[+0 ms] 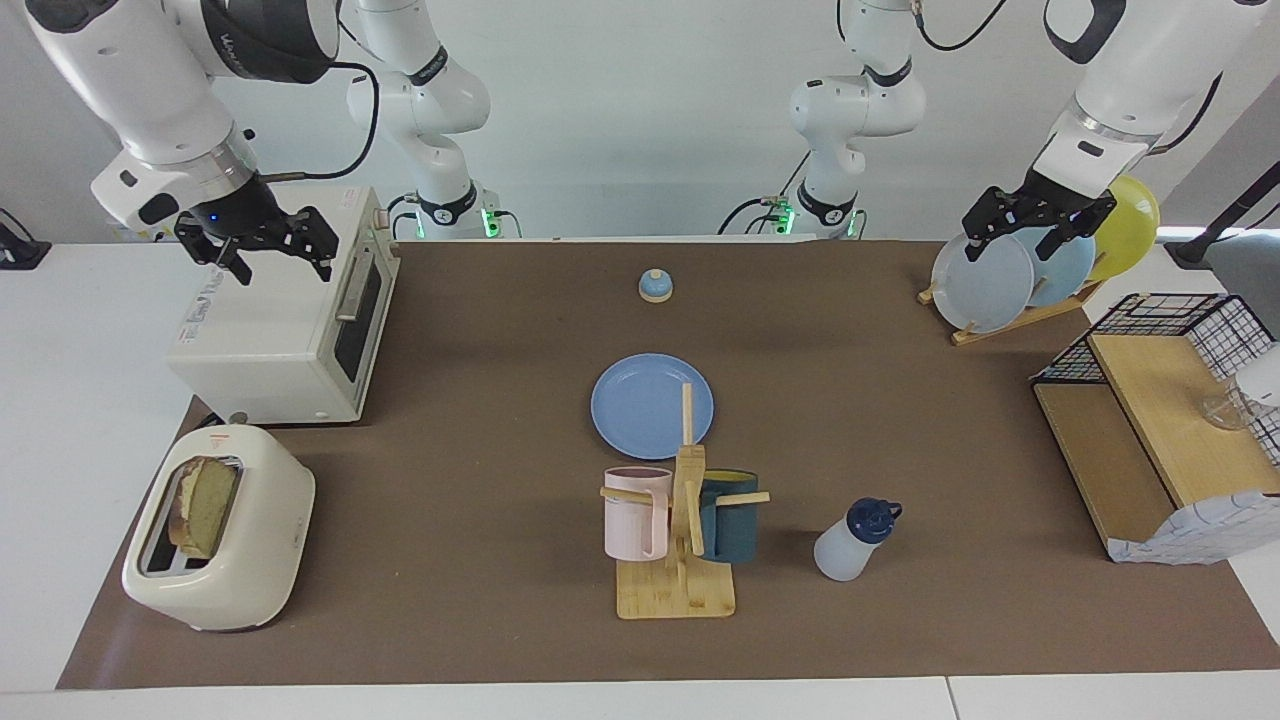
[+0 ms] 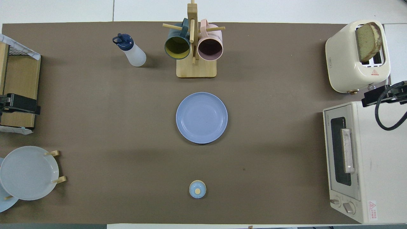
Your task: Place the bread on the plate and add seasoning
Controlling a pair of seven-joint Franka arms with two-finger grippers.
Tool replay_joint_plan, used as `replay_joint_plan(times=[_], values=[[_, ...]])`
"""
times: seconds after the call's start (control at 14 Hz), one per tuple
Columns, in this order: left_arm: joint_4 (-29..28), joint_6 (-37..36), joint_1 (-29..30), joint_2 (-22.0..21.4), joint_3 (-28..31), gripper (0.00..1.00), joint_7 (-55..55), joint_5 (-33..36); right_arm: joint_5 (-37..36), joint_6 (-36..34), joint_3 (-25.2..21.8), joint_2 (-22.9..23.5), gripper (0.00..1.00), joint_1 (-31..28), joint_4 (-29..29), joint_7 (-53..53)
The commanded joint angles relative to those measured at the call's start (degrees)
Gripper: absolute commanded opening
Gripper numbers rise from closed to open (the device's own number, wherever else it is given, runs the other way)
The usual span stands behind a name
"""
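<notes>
The toaster slot closes around the bread's lower part, so my right gripper should grab the bread by its exposed top crust next.
The bread stands upright in a slot of a cream toaster at the right arm's end of the table. Mid-table lies the blue plate with nothing on it. The seasoning, a white bottle with a navy cap, stands farther from the robots than the plate, toward the left arm's end. My right gripper hangs open over the toaster oven. My left gripper hangs open over the edge of the wooden shelf. Neither holds anything.
A white toaster oven sits nearer the robots than the toaster. A wooden mug rack with two mugs stands beside the bottle. A small bell, a plate rack and a wooden shelf are also here.
</notes>
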Motion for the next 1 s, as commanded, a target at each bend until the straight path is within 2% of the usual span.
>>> replay_joint_plan(times=[0.0,0.29,0.43,0.72,0.93], values=[[-0.8,0.6,0.3,-0.8,-0.2,1.0,-0.1,-1.1,0.6,0.4,0.1,0.5,1.0,-0.3,0.8,0.6],[-0.8,0.6,-0.5,-0.8,-0.2,1.0,-0.4,-1.0,0.5,1.2,0.1,0.6,1.0,-0.1,0.8,1.0],[-0.7,-0.1,-0.6,-0.8,-0.5,1.0,-0.4,-0.8,0.5,4.0,0.1,0.5,1.0,-0.1,0.2,0.8],[-2.5,0.5,-0.7,-1.7,-0.8,1.0,-0.5,-0.4,0.5,11.9,0.0,0.7,1.0,-1.2,-0.4,-3.7],[-6.5,7.4,-3.8,-3.1,-0.9,1.0,0.1,-0.4,1.2,24.3,0.0,0.6,1.0,-4.4,-4.1,-4.9]])
